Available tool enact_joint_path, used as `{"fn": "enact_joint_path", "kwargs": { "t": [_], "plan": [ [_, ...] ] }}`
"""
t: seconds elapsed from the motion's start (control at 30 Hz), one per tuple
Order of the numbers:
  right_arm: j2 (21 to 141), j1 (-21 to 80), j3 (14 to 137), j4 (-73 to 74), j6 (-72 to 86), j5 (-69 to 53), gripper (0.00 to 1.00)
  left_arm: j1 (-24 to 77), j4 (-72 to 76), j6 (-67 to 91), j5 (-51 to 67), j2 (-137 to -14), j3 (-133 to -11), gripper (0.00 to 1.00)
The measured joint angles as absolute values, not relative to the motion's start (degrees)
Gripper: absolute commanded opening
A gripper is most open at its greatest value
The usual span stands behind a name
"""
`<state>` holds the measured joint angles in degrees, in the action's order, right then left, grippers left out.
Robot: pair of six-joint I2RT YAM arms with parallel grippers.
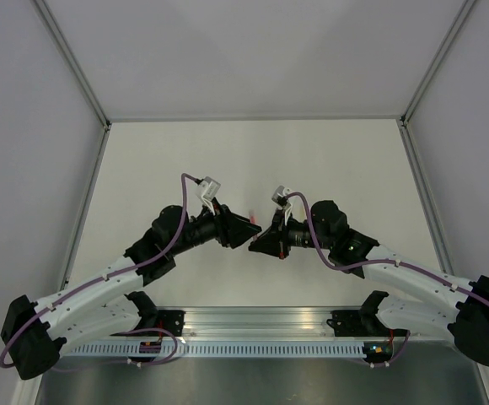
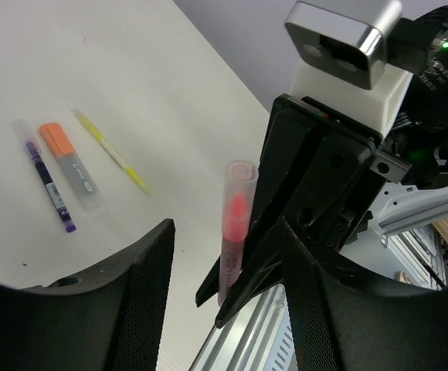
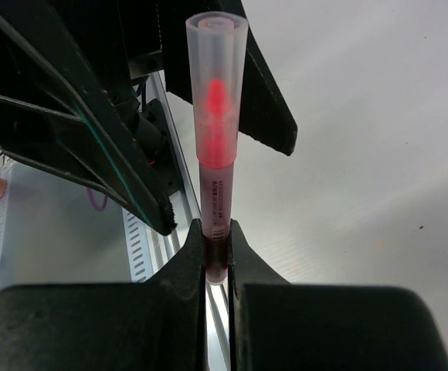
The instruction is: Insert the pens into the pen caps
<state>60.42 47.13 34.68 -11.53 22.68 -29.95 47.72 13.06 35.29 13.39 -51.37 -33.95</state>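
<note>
I need to grab the translucent pen cap (image 1: 252, 216) (image 2: 239, 200) with my left gripper and leave the pink pen's lower body to my right gripper, so the pen can be inserted fully.
My right gripper (image 3: 216, 229) is shut on the lower barrel of a pink pen (image 3: 215, 197) and holds it up off the table. A pale pink translucent pen cap (image 3: 217, 73) covers the pen's red tip. My left gripper (image 2: 228, 259) is open. Its fingers (image 2: 143, 297) stand on either side of the capped pen (image 2: 234, 232) without touching it. The two grippers meet above mid-table (image 1: 253, 233). A dark purple pen (image 2: 50, 185), a grey pen with an orange end (image 2: 73, 166) and a yellow pen (image 2: 112, 151) lie side by side on the white table.
An aluminium rail (image 1: 261, 325) with the arm bases runs along the near edge. Grey enclosure walls (image 1: 25, 169) stand on the left, the right and at the back. The right wrist camera (image 2: 344, 39) hangs close in front of my left gripper.
</note>
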Motion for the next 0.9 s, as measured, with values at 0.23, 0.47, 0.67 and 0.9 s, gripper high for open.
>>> {"fn": "enact_joint_path", "kwargs": {
  "t": [0.23,0.47,0.67,0.9],
  "plan": [
    [60.4,47.1,34.7,-12.3,22.7,-31.1,0.0,47.7,9.5,35.3,11.4,-52.2,-37.1,0.64],
    [60.6,47.1,34.7,-12.5,22.7,-32.2,0.0,47.7,9.1,35.3,10.1,-52.6,-38.7,0.56],
    [61.1,47.1,34.7,-12.1,22.8,-32.8,0.0,47.7,10.0,35.6,12.1,-53.5,-38.8,0.02],
    [61.1,46.8,34.8,-8.5,22.9,-32.2,0.0,46.8,18.9,37.5,16.1,-54.5,-33.4,0.02]
  ]
}}
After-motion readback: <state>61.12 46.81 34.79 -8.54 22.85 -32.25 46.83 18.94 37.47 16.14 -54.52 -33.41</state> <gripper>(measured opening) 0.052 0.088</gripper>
